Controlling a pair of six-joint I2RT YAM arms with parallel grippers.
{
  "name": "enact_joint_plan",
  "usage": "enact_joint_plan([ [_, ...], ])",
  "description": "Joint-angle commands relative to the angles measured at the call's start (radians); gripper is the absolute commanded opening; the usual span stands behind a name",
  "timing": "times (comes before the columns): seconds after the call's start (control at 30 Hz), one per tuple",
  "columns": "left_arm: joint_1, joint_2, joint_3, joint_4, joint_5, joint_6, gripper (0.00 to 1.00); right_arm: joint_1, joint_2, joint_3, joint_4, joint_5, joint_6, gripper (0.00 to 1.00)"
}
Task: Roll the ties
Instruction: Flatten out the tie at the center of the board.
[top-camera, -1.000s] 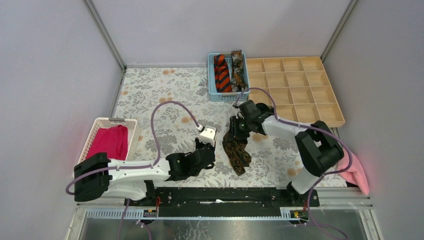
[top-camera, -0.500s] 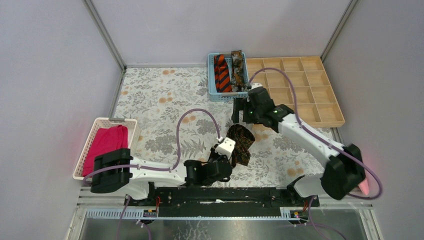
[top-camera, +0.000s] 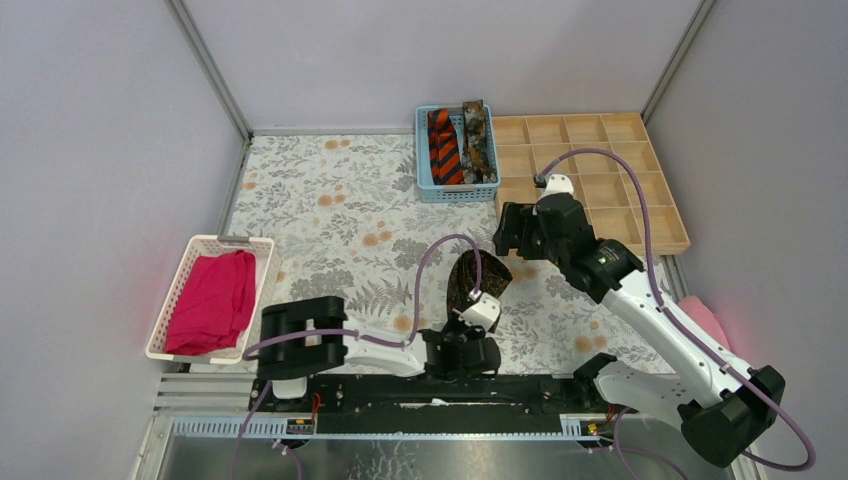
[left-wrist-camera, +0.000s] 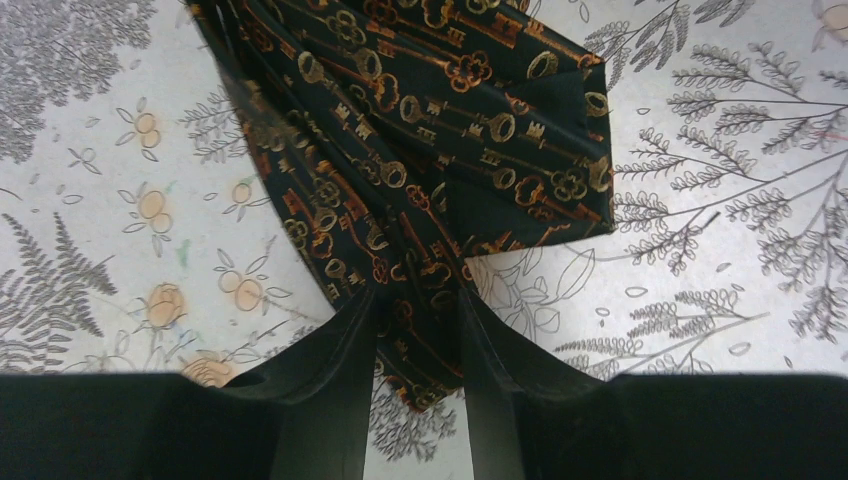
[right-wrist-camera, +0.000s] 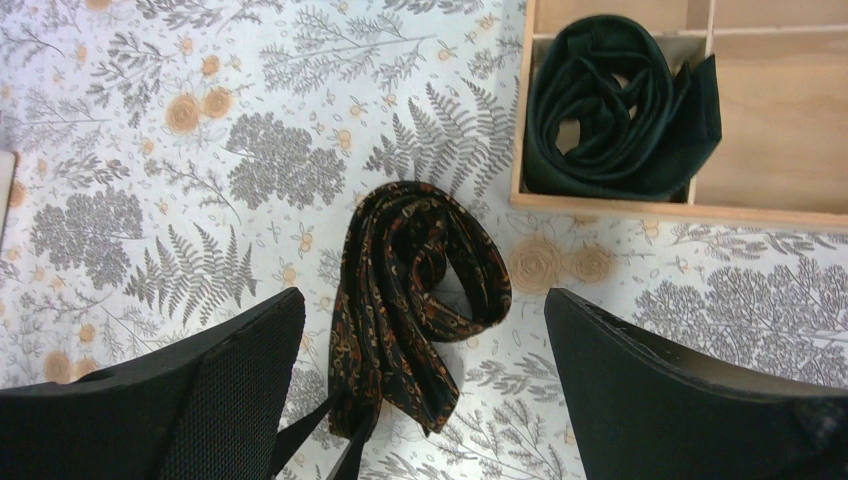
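The robot's left gripper should next grab the brown tie by its narrow tip (left-wrist-camera: 420, 340). The rest of the tie then stays free, so it can be stretched straight for rolling.
A dark brown tie (right-wrist-camera: 415, 290) with a gold pattern lies on the floral cloth, loosely folded into a loop, also seen from above as the brown tie (top-camera: 476, 274). My left gripper (left-wrist-camera: 418, 300) is low at its near end. Its jaws are parted and the tie's narrow tip lies between them. My right gripper (right-wrist-camera: 422, 300) hovers wide open above the tie, holding nothing, and the top view shows the right gripper (top-camera: 512, 232) near the tray's corner. A dark green tie (right-wrist-camera: 615, 110) sits coiled in a tray compartment. An orange-and-black striped tie (top-camera: 443, 147) and another brown tie (top-camera: 477, 140) lie in the blue basket (top-camera: 424, 170).
The wooden compartment tray (top-camera: 600, 180) stands at the back right, right of the blue basket. At the left is a white basket (top-camera: 190, 262) holding a magenta cloth (top-camera: 215, 295). A pink cloth (top-camera: 712, 330) lies off the table's right edge.
The left arm swung right along the near edge and its jaws opened. The right gripper let go of the brown tie, opened wide and drew back right. The tie went from a strip to a folded loop.
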Motion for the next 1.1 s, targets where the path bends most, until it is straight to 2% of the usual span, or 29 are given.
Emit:
enact_joint_plan([
  [0.0,-0.005,0.017,0.032,-0.078,-0.099,-0.076,0.45,0.006,-0.033,-0.014,-0.019,0.011,0.001,0.96],
  [0.1,0.003,0.018,0.025,-0.110,-0.118,-0.109,0.44,0.006,-0.045,-0.025,-0.009,0.005,-0.006,0.96],
  [0.13,0.006,0.018,0.023,-0.129,-0.116,-0.125,0.38,0.006,-0.048,-0.025,-0.006,0.006,-0.008,0.96],
  [0.2,0.015,0.011,0.005,-0.138,-0.092,-0.145,0.19,0.006,-0.048,-0.023,-0.004,0.005,-0.012,0.95],
  [0.3,0.031,-0.012,-0.043,-0.103,-0.024,-0.152,0.02,0.006,-0.047,-0.023,0.006,-0.002,-0.013,0.95],
  [0.33,0.037,-0.024,-0.056,-0.100,-0.015,-0.169,0.00,0.006,-0.045,-0.024,0.010,-0.007,-0.011,0.94],
  [0.5,0.105,-0.189,-0.155,-0.025,0.067,-0.177,0.00,0.006,-0.037,-0.047,0.038,-0.015,-0.010,0.92],
  [0.6,0.219,-0.357,-0.266,0.066,0.177,-0.173,0.00,0.006,-0.024,-0.068,0.045,-0.012,-0.009,0.87],
  [0.77,0.413,-0.588,-0.372,0.127,0.302,-0.135,0.00,0.006,-0.010,-0.114,0.067,-0.048,-0.001,0.87],
  [0.9,0.530,-0.658,-0.366,0.097,0.328,-0.083,0.00,0.006,0.017,-0.150,0.074,-0.080,-0.003,0.90],
  [1.07,0.658,-0.672,-0.372,0.124,0.403,-0.073,0.00,0.006,0.029,-0.204,0.090,-0.133,-0.009,0.91],
])
